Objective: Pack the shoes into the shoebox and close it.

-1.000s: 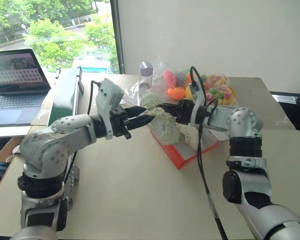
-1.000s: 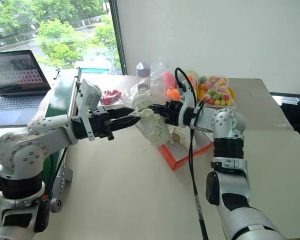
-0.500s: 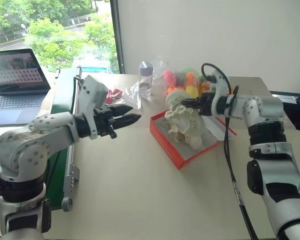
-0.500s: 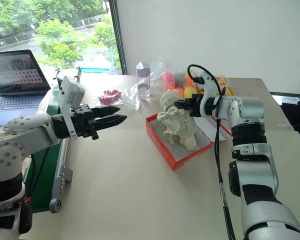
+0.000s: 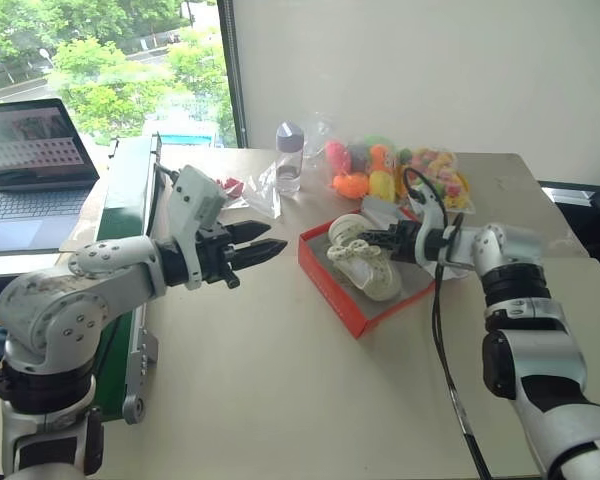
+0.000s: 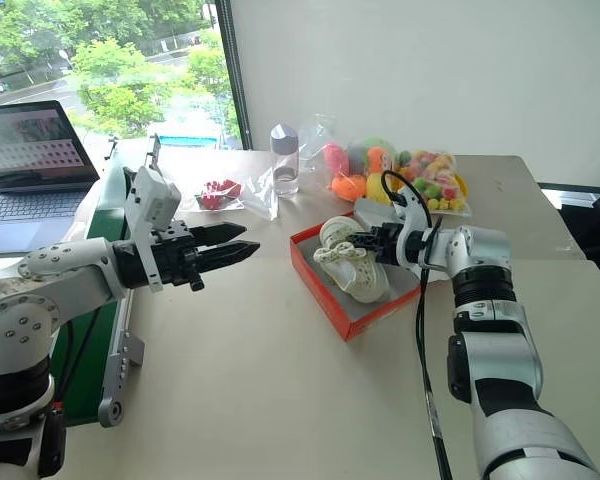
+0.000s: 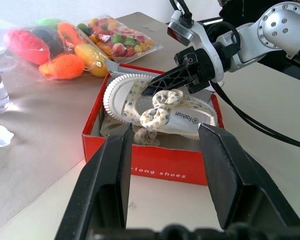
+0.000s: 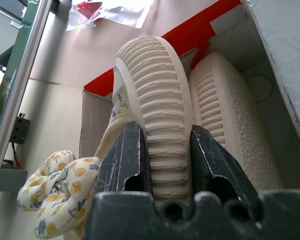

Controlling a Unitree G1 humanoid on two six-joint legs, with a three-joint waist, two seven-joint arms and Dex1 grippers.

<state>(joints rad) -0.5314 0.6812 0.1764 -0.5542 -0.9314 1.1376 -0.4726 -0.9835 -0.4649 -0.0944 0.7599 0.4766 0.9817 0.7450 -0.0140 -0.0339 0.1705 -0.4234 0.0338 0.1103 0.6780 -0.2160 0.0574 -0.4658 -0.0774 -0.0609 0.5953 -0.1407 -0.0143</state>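
My right gripper should keep holding the shoe, as the shoe's flowered bow is still up over the open box and it's too early to let go. I should lower the gripper about 6 cm first, then release the shoe.
The shoebox (image 5: 332,292) is red-orange with a white inside and stands open at the table's middle. One cream-white shoe lies inside it, and a second is still held up over it. My right gripper (image 5: 368,238) reaches in from the right and is shut on the ribbed sole of the second shoe (image 8: 155,85), which is held on its side with a flowered bow (image 7: 156,116) on top. The other shoe (image 8: 225,115) rests on its side below it, against the box wall. My left gripper (image 5: 277,238) hovers open and empty above the table, left of the box, pointing at it.
Behind the box lie a clear bag of colourful toys (image 5: 390,170), a clear bottle (image 5: 289,155) and a small bag with red pieces (image 5: 230,187). A long green board (image 5: 125,190) runs along the table's left edge, with a laptop (image 5: 35,150) beyond it.
A second ago both grippers were at the shoe, raised left of the box. The left one let go and drew back left. The right one carried the shoe rightward, over the open box.
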